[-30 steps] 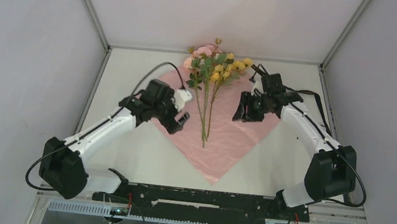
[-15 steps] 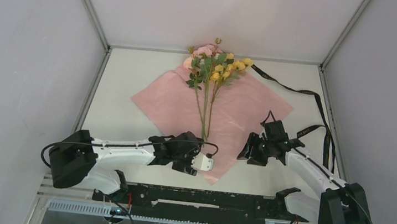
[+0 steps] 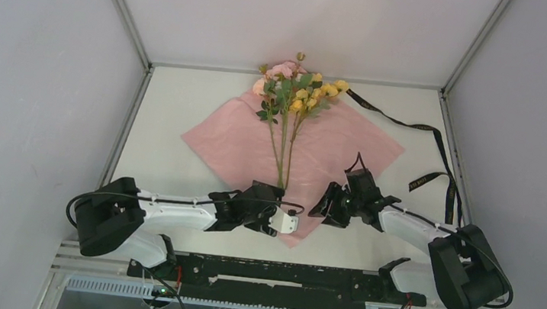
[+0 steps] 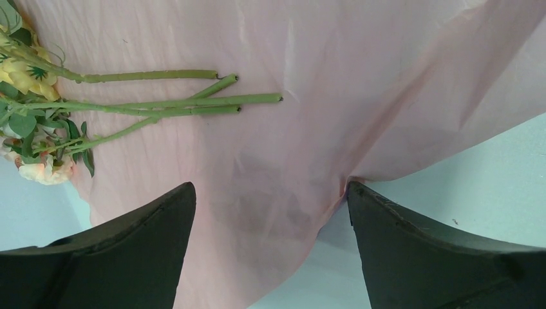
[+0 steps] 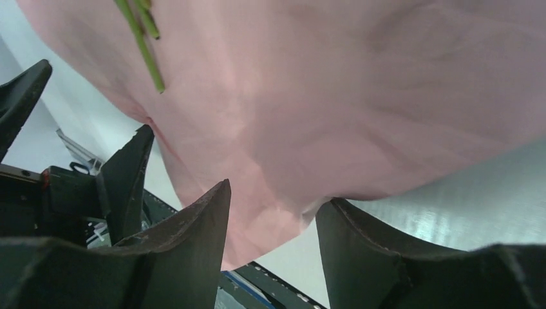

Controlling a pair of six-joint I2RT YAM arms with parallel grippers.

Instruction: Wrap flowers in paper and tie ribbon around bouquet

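Observation:
My left gripper picks up the paper by its edge beside the near corner next, leaving the flower stems free to cover.
The pink paper lies flat as a diamond on the table. The flowers rest on it, blossoms at its far corner and stems running toward me. My left gripper is open, low over the paper's near-left edge, with one fingertip touching that edge. My right gripper is open, and the paper's near-right edge lies between its fingers. The dark ribbon trails loosely from the blossoms along the right side of the table.
The white table is boxed in by grey walls with metal posts. A black rail runs along the near edge just in front of the paper's near corner. In the right wrist view, the left gripper's fingers show close by.
Both arms have drawn back from beside the flower stems to the paper's near corner. In the last half second the right gripper has slid left onto the paper's edge.

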